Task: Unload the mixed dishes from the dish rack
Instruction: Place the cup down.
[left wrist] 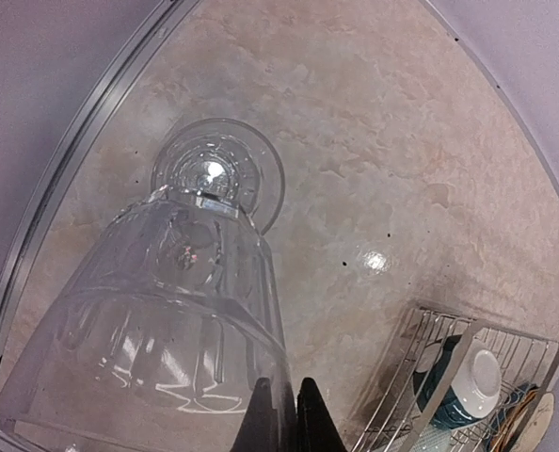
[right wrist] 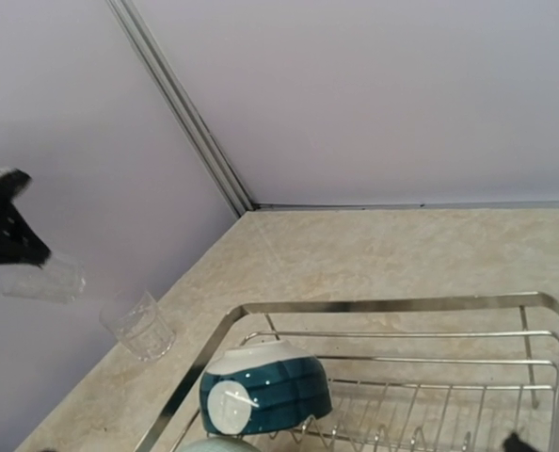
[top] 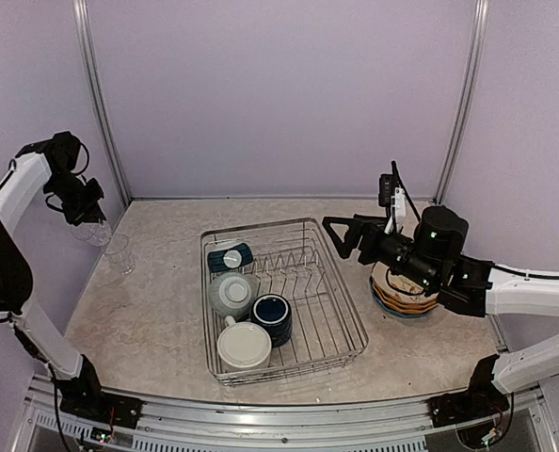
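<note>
The held tumbler's base is beside the second tumbler's opening and would drop beside that tumbler. It is too early to open my left gripper; I should lower it about 6 cm and move it about 4 cm outward first.
The dish rack is a silver wire basket mid-table. It holds an upturned teal bowl, an upturned pale bowl, a navy mug and a cream mug. My left gripper is at the far left, shut on the rim of a clear tumbler, held above the table. In the left wrist view its fingertips pinch the tumbler's wall. A second tumbler stands on the table below. My right gripper is open and empty above the rack's right side.
A stack of plates sits on the table to the right of the rack, partly hidden by my right arm. Purple walls close in at the left, back and right. In the right wrist view the teal bowl lies in the rack's far corner.
</note>
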Available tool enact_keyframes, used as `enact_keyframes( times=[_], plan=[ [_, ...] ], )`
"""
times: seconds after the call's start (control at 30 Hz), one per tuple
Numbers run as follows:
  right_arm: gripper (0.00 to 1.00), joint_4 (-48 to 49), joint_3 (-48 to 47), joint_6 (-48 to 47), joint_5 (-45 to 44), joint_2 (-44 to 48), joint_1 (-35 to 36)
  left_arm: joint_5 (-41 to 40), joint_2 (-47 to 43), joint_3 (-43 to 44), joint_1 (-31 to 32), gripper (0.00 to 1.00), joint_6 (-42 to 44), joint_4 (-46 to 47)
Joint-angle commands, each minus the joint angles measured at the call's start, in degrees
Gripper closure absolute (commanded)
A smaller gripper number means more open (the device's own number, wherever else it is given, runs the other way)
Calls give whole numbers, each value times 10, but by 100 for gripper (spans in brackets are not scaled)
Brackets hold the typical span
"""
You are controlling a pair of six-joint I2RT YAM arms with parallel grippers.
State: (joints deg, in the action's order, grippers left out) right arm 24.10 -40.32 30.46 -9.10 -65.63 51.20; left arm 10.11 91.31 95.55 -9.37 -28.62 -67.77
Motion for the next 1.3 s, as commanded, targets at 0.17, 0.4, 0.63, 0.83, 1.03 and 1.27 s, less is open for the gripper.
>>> enact_keyframes(
  times=[0.17, 0.4, 0.63, 0.83, 1.03, 1.27],
  plan=[
    [0, -9, 9, -6, -13, 7, -3, -28, 75, 31, -4, 100, 10, 3],
    [0, -18, 1, -2, -12, -2, -4, -25, 94, 35, -3, 100, 4, 23],
    [0, -21, -10, -4, -13, -15, -3, -6, 120, 35, 0, 99, 8, 36],
    [0, -22, -15, 0, -8, -26, -4, -10, 133, 26, 1, 92, 14, 47],
    [0, -22, -19, 0, -8, -34, -4, -17, 137, 8, 2, 72, 19, 58],
    [0, -37, -40, -4, 10, -63, -3, -36, 119, -8, 7, 44, 20, 62]
  ],
)
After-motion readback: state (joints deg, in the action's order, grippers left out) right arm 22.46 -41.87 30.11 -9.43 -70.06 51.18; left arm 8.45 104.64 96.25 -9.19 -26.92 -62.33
